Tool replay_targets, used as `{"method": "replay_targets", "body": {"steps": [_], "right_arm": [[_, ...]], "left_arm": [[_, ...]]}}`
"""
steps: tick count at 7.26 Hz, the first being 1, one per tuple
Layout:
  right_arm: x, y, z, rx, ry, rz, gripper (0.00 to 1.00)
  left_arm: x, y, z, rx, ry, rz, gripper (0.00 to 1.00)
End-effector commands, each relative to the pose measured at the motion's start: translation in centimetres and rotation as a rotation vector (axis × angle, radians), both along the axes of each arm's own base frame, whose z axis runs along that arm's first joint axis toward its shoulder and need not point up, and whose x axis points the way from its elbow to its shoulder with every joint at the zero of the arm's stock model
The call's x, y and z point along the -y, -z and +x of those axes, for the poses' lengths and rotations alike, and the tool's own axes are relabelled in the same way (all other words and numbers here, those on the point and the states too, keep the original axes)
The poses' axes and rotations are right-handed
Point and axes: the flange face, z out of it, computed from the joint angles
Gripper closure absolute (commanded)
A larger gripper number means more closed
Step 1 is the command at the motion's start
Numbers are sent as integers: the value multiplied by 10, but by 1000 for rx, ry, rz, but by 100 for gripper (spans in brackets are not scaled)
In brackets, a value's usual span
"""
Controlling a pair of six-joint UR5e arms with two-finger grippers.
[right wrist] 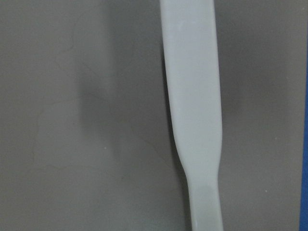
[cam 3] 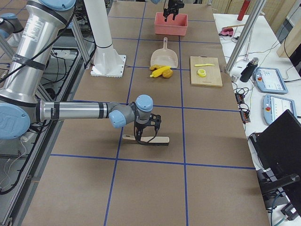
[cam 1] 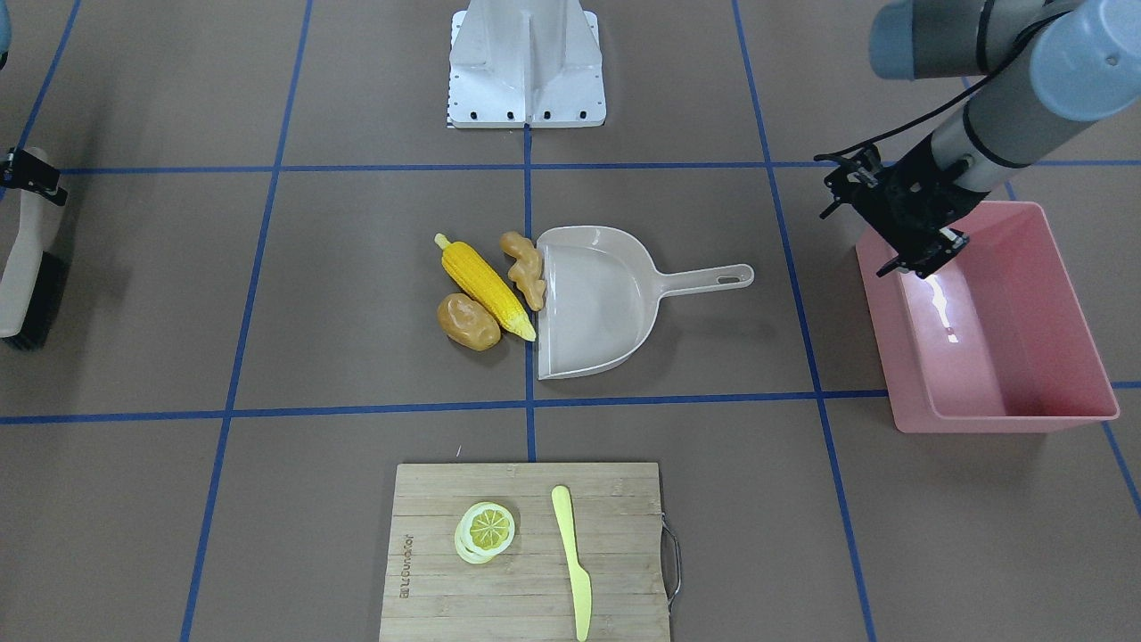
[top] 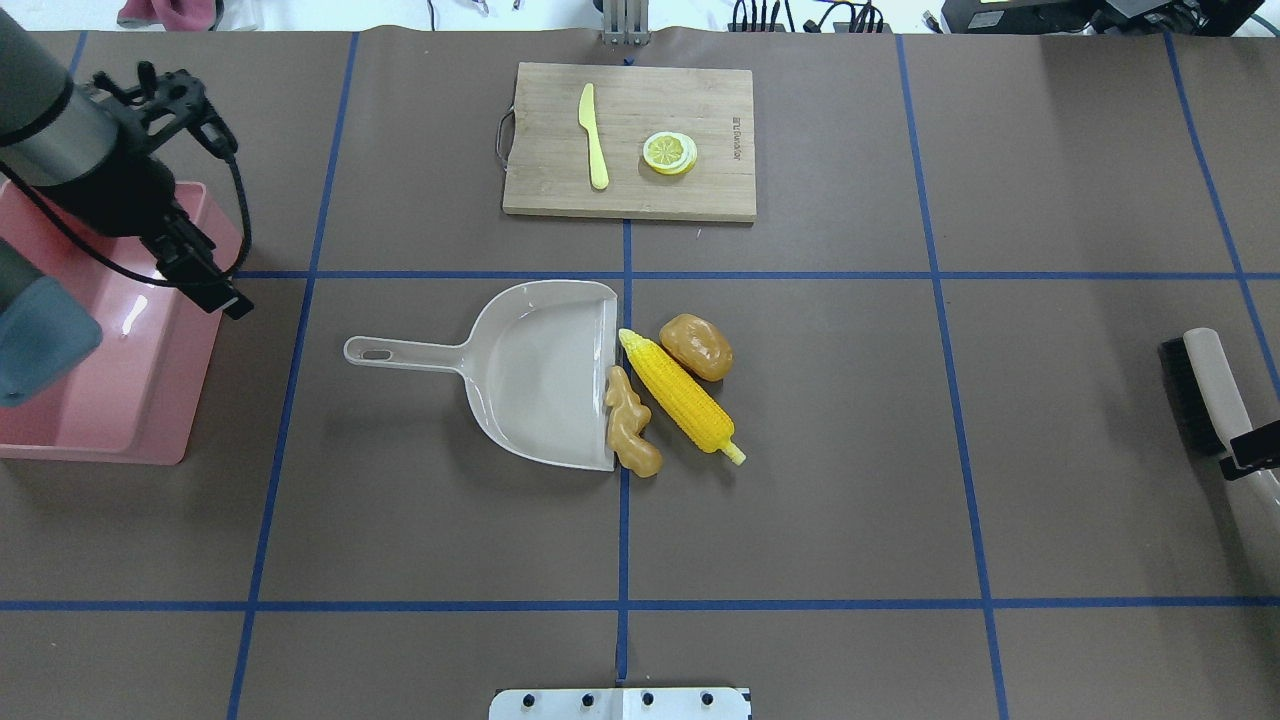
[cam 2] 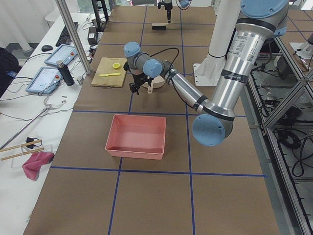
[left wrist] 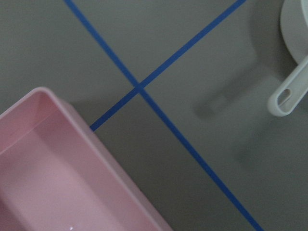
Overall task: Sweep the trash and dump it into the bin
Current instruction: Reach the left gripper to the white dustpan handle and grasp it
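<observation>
My left gripper will next take hold of the dustpan [cam 1: 597,303] by its handle [cam 1: 708,279], so that it can carry the swept trash to the pink bin.
The yellow corn cob [cam 1: 486,287], tan ginger root [cam 1: 524,267] and orange-brown potato [cam 1: 468,321] lie together at the open mouth of the beige dustpan [cam 1: 597,303] in the middle of the table. The pink bin [cam 1: 1007,419] stands empty on my left side. My left gripper [cam 1: 923,257] hovers over the bin's inner edge, open and empty. My right gripper [top: 1255,445] is down at the handle of a beige brush [top: 1210,380] lying at the table's right. It is open, not closed on the handle.
A wooden cutting board [top: 540,190] at the far side holds a lemon slice [top: 669,153] and a pale yellow knife [top: 593,135]. The dustpan's handle [left wrist: 288,94] points toward the bin. The robot's base plate [top: 620,703] is at the near edge.
</observation>
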Motion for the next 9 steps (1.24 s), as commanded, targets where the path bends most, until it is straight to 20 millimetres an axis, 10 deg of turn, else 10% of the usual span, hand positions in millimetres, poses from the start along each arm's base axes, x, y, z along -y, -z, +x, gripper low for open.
{"method": "replay_targets", "body": {"steps": [1,4,5,8,9], "right_arm": [[-20,-8,10,-23,-12,-17,0],[-25,-17,3,-53,11,-16,0],[-27,-20,-1,-57,24,-22,0],[-31,-37,-6,-56,45,-24,6],[-31,-36,-8,-49,50,-23,57]], "left_arm": [[-6,43,30,-62,-49,93,1],[-55,84,106,-136,-181,224,1],[-58,106,108,-226,-171,351,1],[-70,94,123,-256,-242,575,1],[-70,91,119,-246,-250,629,1]]}}
